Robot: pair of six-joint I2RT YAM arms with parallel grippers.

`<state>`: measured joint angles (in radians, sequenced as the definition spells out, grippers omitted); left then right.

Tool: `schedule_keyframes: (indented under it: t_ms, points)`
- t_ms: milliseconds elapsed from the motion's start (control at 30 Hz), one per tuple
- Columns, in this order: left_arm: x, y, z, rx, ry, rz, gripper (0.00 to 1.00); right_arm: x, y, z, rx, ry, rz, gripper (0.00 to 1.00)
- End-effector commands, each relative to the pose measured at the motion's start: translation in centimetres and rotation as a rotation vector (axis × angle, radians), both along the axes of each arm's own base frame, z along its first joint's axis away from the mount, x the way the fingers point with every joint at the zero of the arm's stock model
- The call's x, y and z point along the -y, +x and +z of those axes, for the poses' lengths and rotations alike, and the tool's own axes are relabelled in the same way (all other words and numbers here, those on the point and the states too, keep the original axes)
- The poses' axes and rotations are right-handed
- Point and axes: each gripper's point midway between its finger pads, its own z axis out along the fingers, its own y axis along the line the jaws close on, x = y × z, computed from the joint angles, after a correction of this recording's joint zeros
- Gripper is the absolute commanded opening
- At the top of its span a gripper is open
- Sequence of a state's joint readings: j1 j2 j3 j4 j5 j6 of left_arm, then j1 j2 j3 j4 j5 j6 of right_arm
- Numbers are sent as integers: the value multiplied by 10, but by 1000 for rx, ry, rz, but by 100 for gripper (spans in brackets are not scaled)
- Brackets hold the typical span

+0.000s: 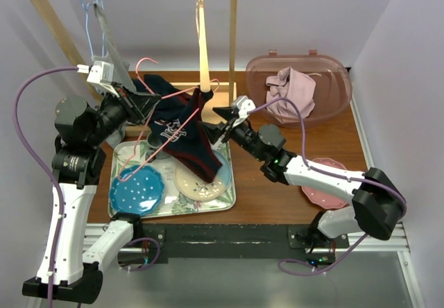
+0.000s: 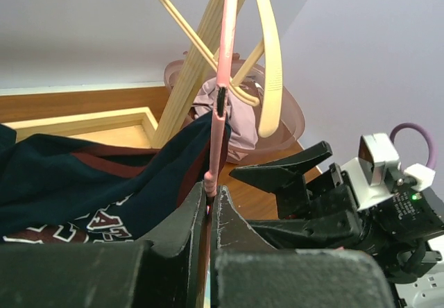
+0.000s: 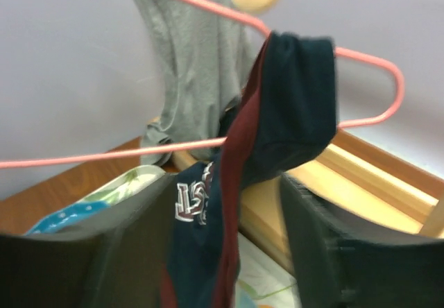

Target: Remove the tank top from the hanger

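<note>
My right gripper will pull the tank top off the hanger. For that, it will next grab the tank top by its loose maroon-trimmed strap below the wire (image 1: 202, 129) (image 3: 232, 195).
The navy tank top (image 1: 182, 129) with maroon trim and a printed logo hangs over a pink wire hanger (image 1: 182, 93) and sags down onto the tray. My left gripper (image 1: 154, 101) is shut on the hanger's wire; in the left wrist view the pink hanger (image 2: 220, 79) rises straight out of the closed left gripper (image 2: 208, 207), with the tank top (image 2: 69, 176) to its left. My right gripper (image 1: 219, 123) is open at the garment's right edge. In the right wrist view the tank top (image 3: 277, 100) drapes over the hanger (image 3: 378, 65), and its strap hangs loose inside the open right gripper (image 3: 229, 242).
A wooden rack (image 1: 232, 37) carries a cream hanger (image 1: 203, 44) and a grey garment (image 1: 107, 27) on a blue hanger. A patterned tray (image 1: 232, 195) holds a blue plate (image 1: 137, 190) and a cream plate (image 1: 208, 186). A pink tub (image 1: 326, 69) with cloth stands back right, and a pink plate (image 1: 326, 193) lies near right.
</note>
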<state>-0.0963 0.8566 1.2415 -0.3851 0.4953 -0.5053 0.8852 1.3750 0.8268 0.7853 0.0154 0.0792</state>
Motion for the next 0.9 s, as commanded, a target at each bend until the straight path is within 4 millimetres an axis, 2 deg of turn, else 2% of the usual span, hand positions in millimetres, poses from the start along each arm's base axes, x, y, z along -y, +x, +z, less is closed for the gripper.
schedule_keyframes:
  t_ms: [0, 167, 267, 367, 400, 433, 633, 667, 733, 833, 867]
  points:
    - [4, -7, 18, 51, -22, -32, 0, -6, -6, 2, 48, 39, 46, 79]
    - [5, -10, 23, 56, -26, -38, 0, 1, -2, -17, 54, 73, 6, 91]
    - [7, -13, 24, 52, -36, -52, 0, -3, 1, -31, 52, 84, 7, 93]
    - [7, -16, 27, 55, -40, -56, 0, -14, 7, -46, 43, 89, 21, 94]
    - [7, -18, 28, 58, -40, -57, 0, -23, 3, -42, 57, 94, 64, 94]
    - [7, -19, 28, 57, -41, -57, 0, -29, 7, -52, 48, 84, 73, 94]
    - [7, -23, 23, 41, -32, -64, 0, -46, 23, -52, 46, 109, 62, 90]
    - [8, -24, 22, 37, -32, -67, 0, -47, 26, -54, 39, 108, 55, 85]
    - [9, -27, 19, 25, -32, -79, 0, -51, 31, -49, 35, 117, 47, 80]
    - [9, -33, 16, 19, -29, -79, 0, -56, 36, -42, 26, 137, 40, 46]
    - [8, -36, 14, 23, -28, -76, 0, -54, 41, -42, 17, 142, 14, 24]
